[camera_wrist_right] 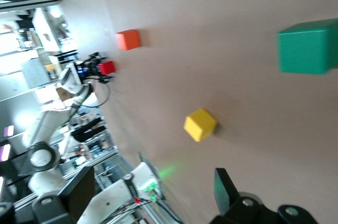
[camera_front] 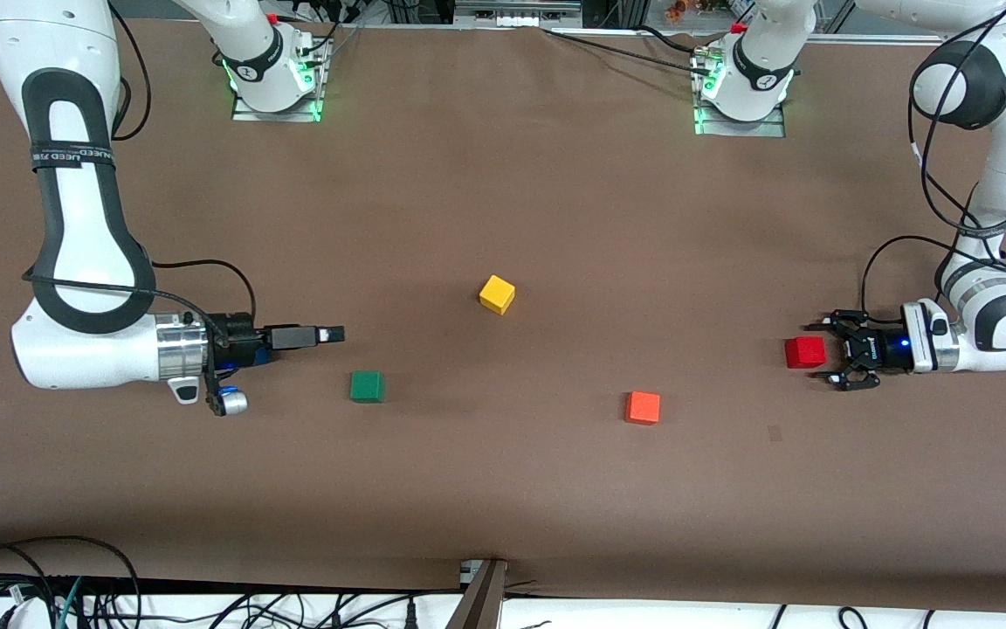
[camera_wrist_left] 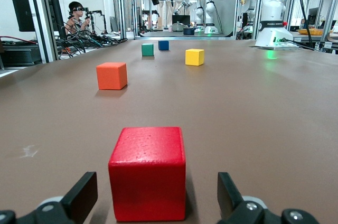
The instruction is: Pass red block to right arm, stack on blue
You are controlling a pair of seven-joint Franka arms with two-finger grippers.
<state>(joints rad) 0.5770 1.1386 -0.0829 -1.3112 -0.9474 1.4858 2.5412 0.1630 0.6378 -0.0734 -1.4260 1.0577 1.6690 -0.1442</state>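
The sides of the red block are between my left gripper's fingers at the table. My left gripper should close on the block now.
The red block (camera_front: pixel 805 352) sits on the table at the left arm's end. It stands between the spread fingertips of my left gripper (camera_front: pixel 820 352), which is open and low at the table. In the left wrist view the block (camera_wrist_left: pixel 148 176) fills the gap between the fingers (camera_wrist_left: pixel 84 195) without touching them. The blue cube (camera_wrist_left: pixel 163 45) stands beside the green cube (camera_wrist_left: pixel 148 49) at the right arm's end. In the front view it is hidden under the right arm's hand. My right gripper (camera_front: pixel 333 333) is open, empty and level above the table, and the right arm waits.
The green cube (camera_front: pixel 367 386), the yellow cube (camera_front: pixel 497 294) and the orange cube (camera_front: pixel 643 407) lie on the brown table (camera_front: pixel 503 201). The two arm bases (camera_front: pixel 276 79) stand along the table's edge farthest from the front camera. Cables hang below the edge nearest the camera.
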